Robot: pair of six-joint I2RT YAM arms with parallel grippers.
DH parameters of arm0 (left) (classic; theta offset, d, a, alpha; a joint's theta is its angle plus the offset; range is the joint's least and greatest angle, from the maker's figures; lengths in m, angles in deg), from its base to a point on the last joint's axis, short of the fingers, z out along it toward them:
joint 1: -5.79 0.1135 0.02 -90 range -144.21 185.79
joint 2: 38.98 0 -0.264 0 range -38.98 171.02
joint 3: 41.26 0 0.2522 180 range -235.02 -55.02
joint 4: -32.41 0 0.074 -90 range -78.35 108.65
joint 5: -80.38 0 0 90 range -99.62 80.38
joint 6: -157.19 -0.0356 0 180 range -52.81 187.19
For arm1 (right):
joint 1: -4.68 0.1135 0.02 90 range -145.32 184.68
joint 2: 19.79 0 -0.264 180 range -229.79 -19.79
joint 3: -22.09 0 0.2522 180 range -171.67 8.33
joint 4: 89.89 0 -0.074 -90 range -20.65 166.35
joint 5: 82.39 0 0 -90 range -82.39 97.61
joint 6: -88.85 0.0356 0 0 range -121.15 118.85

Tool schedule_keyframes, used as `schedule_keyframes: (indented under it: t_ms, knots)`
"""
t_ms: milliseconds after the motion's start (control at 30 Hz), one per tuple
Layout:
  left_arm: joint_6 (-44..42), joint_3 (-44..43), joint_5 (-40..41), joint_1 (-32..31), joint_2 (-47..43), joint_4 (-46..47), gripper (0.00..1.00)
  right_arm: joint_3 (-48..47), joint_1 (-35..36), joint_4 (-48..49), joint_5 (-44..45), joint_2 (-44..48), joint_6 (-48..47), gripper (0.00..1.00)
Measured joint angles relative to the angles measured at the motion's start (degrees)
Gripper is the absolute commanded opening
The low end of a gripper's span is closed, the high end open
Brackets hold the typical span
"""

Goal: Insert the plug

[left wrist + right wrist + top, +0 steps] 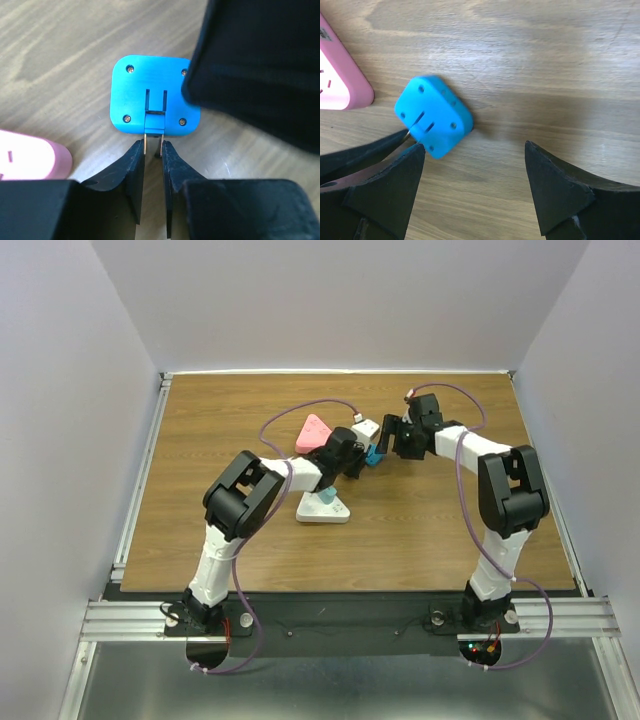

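Note:
My right gripper will move to the blue plug and grab it by the plug's flat sides, so the plug's pins stay free to go in.
The plug point(150, 90) is a flat blue block with rounded corners, and two metal prongs stick out of its near edge. My left gripper point(152, 146) is shut on those prongs, one black finger pressed on the outside of each. In the top view this gripper point(362, 458) and the plug point(372, 455) sit mid-table. The right gripper point(475, 147) stands open just beside the plug point(437, 115), its left finger close to the plug's edge and its right finger well off it. Nothing lies between the right fingers.
A pink socket block point(313, 431) lies just left of the plug and shows at the edge of both wrist views. A white socket block point(323, 508) with a teal piece on it lies nearer the bases. A small white camera on a purple cable point(365, 427) sits on my left wrist, above the table.

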Motion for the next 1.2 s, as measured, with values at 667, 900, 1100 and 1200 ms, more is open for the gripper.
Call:
schedule_keyframes:
  t_ms: [667,900,1100,1200]
  knots:
    - [-0.07,18.01,-2.54,-1.09,-17.86,3.37,0.17,0.94,-2.54,-0.31,-23.96,4.48,-2.99,0.86]
    - [-0.07,19.15,-2.29,-2.64,-20.48,4.52,0.17,0.94,-2.75,-0.44,-32.39,2.82,-2.99,0.86]
    - [-0.07,19.43,-1.81,-3.41,-21.9,4.55,0.17,0.79,-2.75,-0.39,-38.97,0.96,-2.84,0.79]
    - [-0.07,19.43,-1.03,-3.52,-22.64,4.92,0.18,0.76,-2.75,-0.42,-41.24,-0.22,-2.73,0.67]
